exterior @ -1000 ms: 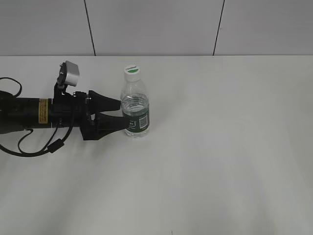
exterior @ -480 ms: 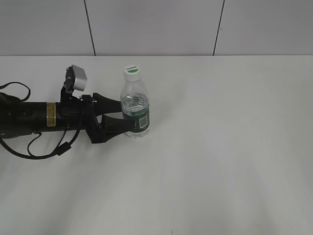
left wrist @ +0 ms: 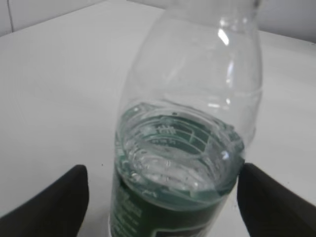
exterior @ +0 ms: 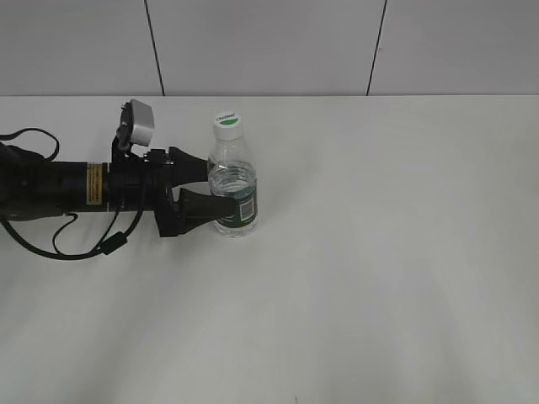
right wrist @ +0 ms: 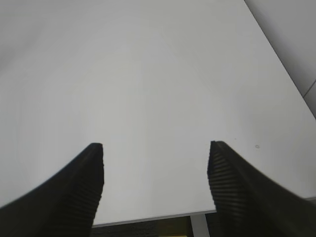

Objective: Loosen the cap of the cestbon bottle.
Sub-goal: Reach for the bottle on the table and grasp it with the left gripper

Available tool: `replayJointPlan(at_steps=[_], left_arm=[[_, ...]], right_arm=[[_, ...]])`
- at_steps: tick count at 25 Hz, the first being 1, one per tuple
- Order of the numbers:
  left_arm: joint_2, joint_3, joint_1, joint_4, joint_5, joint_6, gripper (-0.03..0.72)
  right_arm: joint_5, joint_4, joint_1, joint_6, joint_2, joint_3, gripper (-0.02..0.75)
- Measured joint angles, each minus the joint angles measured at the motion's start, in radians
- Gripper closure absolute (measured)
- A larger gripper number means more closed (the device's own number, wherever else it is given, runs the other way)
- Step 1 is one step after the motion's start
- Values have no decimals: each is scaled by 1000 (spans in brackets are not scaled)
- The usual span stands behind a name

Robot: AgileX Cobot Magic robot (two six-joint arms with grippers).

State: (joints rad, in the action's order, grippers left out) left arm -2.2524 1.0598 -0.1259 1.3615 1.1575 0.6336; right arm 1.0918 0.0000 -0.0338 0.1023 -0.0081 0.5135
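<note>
The cestbon bottle's cap needs to stay free to be loosened. So my left gripper will grab the bottle by its lower body [exterior: 237, 210] [left wrist: 170, 187].
The cestbon bottle [exterior: 232, 172] stands upright on the white table, clear with a dark green label and partly filled with water. Its white cap [exterior: 226, 124] with a green top patch sits on the neck. My left gripper [exterior: 212, 184] reaches in from the left, open, with its black fingers on either side of the bottle's lower body. In the left wrist view the bottle [left wrist: 192, 94] fills the frame between the two fingertips [left wrist: 69, 197]; a gap shows on the left side, and the cap is out of view. My right gripper [right wrist: 155, 153] is open and empty above bare table.
The white table [exterior: 387, 252] stretches wide to the right and front of the bottle. A grey panelled wall [exterior: 269, 42] runs behind it. The table's edge [right wrist: 163, 215] shows in the right wrist view. The left arm's cable [exterior: 84, 248] loops on the table.
My left arm has slid right, so its open fingers now reach further alongside the bottle's body. The bottle has not moved.
</note>
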Motion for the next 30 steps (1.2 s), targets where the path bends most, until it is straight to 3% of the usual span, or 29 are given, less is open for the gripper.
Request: replayJointPlan(at_steps=[9,15,30], left_arm=[[-115,113,-18,59,43,48,125],[-148,184,-65,61,46,61,125],[-149,193,-90,59,47,65,125]], right_arm=[[0,0,0,0,0,0,234],[0,0,0,-1,0,0,234],[0,0,0,-2,0,0,234]])
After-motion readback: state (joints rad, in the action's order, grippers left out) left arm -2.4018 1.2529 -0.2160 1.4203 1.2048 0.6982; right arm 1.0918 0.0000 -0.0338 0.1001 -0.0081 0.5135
